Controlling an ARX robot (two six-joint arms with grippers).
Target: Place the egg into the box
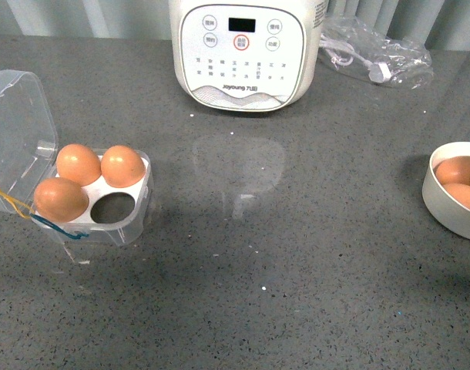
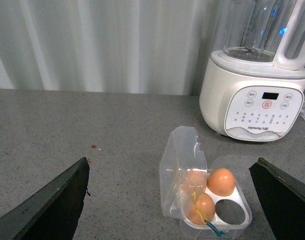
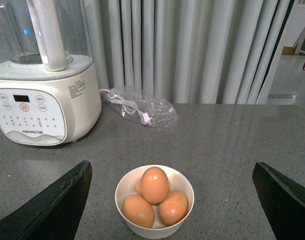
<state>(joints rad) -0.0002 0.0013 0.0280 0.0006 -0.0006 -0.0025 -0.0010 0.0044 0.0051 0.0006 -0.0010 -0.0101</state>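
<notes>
The robot needs to fill the box's empty cell (image 2: 230,211), so its right gripper needs to grab the top egg in the bowl by the egg's rounded sides next.
The box (image 1: 115,230) lies open at the table's left, its clear lid (image 1: 15,116) folded back. Three brown eggs fill three of its cells; the near-right cell (image 1: 112,208) is empty. In the left wrist view my left gripper (image 2: 171,162) hangs open above and in front of the box (image 2: 245,216), holding nothing. A white bowl (image 3: 155,231) holds a pile of brown eggs, with one egg (image 3: 154,185) on top. My right gripper (image 3: 172,165) is open above that bowl, apart from it. Neither arm shows in the front view.
A white cooker (image 1: 246,54) with a button panel stands at the back centre. A clear plastic bag with a white cable (image 1: 374,54) lies to its right. The bowl (image 1: 443,208) sits at the table's right edge. Yellow and blue strings (image 1: 19,206) trail from the box.
</notes>
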